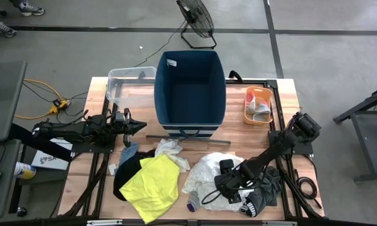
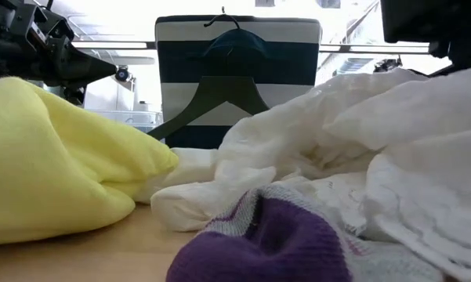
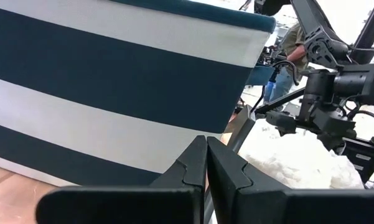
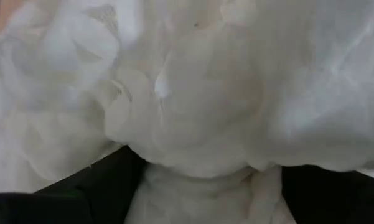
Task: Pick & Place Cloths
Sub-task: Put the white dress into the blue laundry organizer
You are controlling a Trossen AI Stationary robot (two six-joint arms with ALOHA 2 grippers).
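My right gripper will next move the white garment into the bin, picking it up by its bunched fold (image 4: 205, 193).
The large white garment (image 1: 208, 171) lies bunched on the table's near middle and fills the right wrist view (image 4: 193, 93). My right gripper (image 1: 223, 183) is open and low over it. The neon-yellow shirt (image 1: 152, 185) lies to its left, over a black garment (image 1: 125, 172). A small white cloth (image 1: 171, 150) and a blue piece (image 1: 129, 152) lie beside them. Dark-grey clothes (image 1: 271, 187) lie under the right arm. A sock with a purple toe (image 2: 274, 243) lies at the near edge. My left gripper (image 1: 142, 126) is shut and empty, level, beside the bin's near-left corner. My right gripper stands with its open fingers (image 4: 96, 183) on either side of a bunched ridge of the white garment (image 4: 199, 186). It comes slanting down from the table's right. The cloth lies against both fingers' inner sides. The garment rests on the table.
The tall dark-blue bin (image 1: 189, 88), white-striped outside (image 3: 112, 93), stands open at the far middle, with a dark hanger (image 2: 211, 98) against its near wall. A clear plastic box (image 1: 127, 85) stands to its left and a small orange tub (image 1: 258, 105) to its right.
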